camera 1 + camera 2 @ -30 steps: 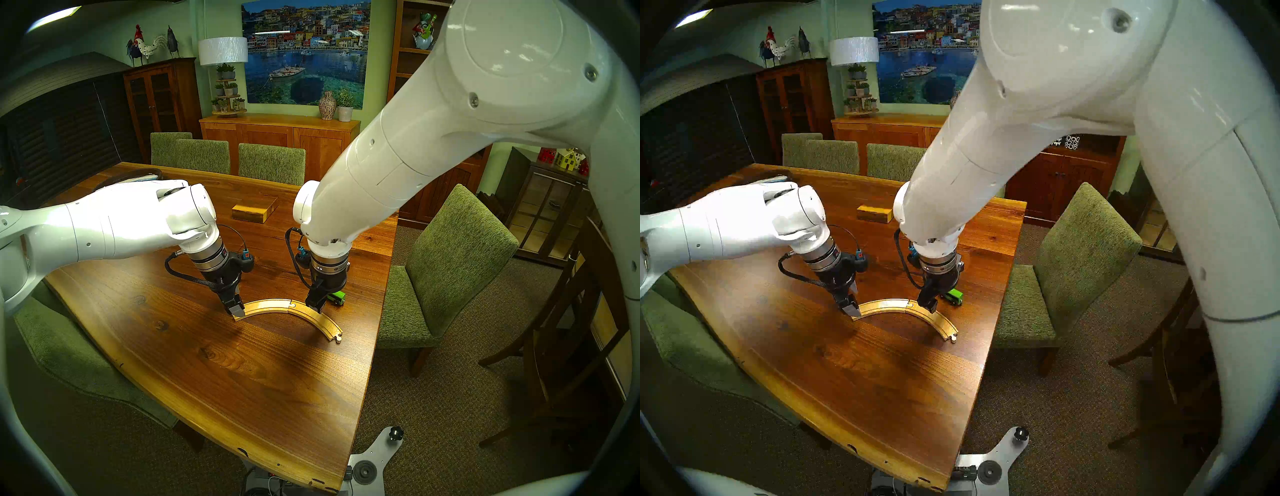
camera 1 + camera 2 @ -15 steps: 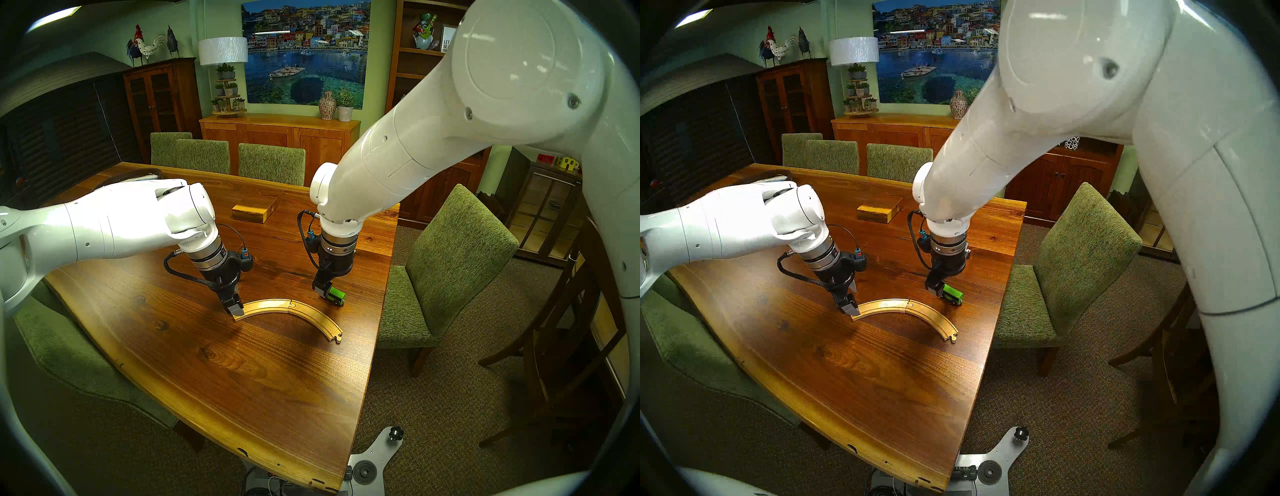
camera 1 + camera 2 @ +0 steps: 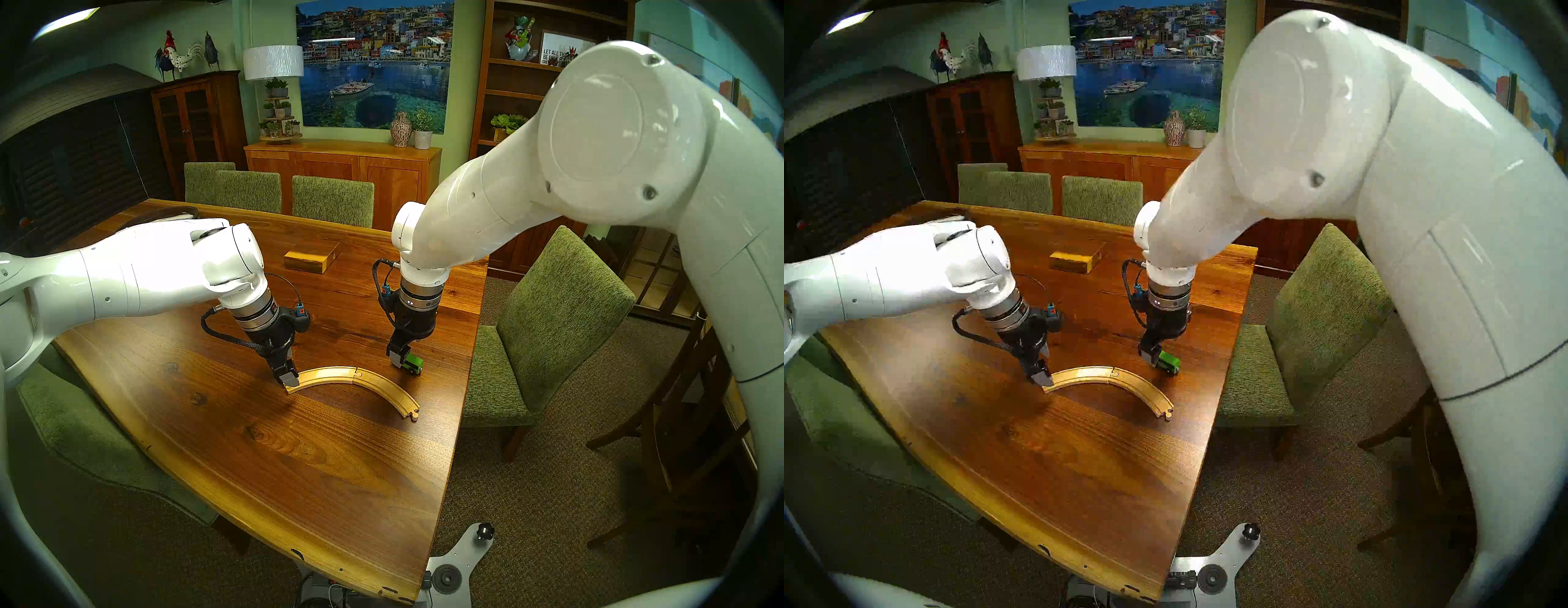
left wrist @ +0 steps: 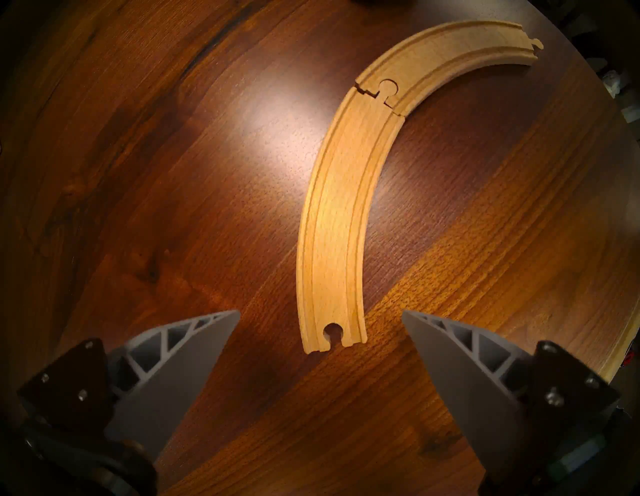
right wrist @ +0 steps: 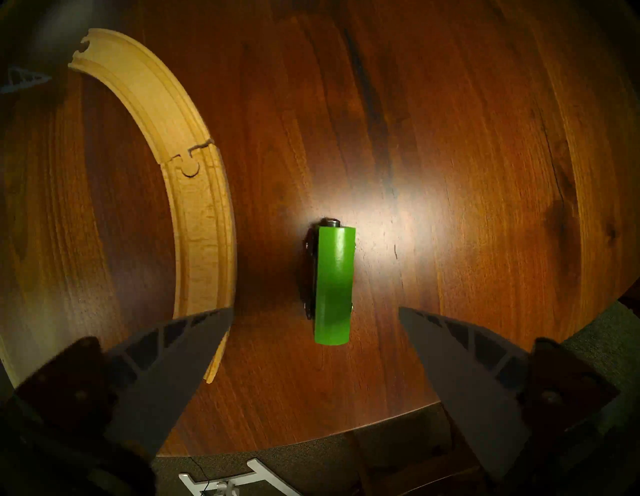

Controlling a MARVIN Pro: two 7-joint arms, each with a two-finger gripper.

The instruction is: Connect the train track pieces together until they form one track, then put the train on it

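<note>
My right gripper will next grip the green train by the long sides of its body, to set the wheels on the joined track (image 3: 383, 384) (image 5: 202, 235).
The two train track pieces are joined peg in socket (image 4: 388, 86) into one pale arc, the track (image 3: 356, 378), flat on the table. My left gripper (image 3: 290, 380) hangs open just over the track's left socket end (image 4: 332, 332), its fingers either side and touching nothing. Beside the track, behind its right half, the green train (image 3: 413, 364) stands on the table. My right gripper (image 3: 401, 358) is low over it and open. In the right wrist view the train (image 5: 334, 284) lies lengthwise between the spread fingers (image 5: 180, 356), clear of both.
A rectangular wooden box (image 3: 312, 257) lies further back on the table. The table's right edge (image 3: 466, 382) runs close to the right of the train. Green chairs (image 3: 551, 322) stand around the table. A dark tray (image 3: 169, 214) sits at the far left corner.
My right gripper has left the right track piece and moved back and to the right, ending over the train. The left arm and the track have not moved.
</note>
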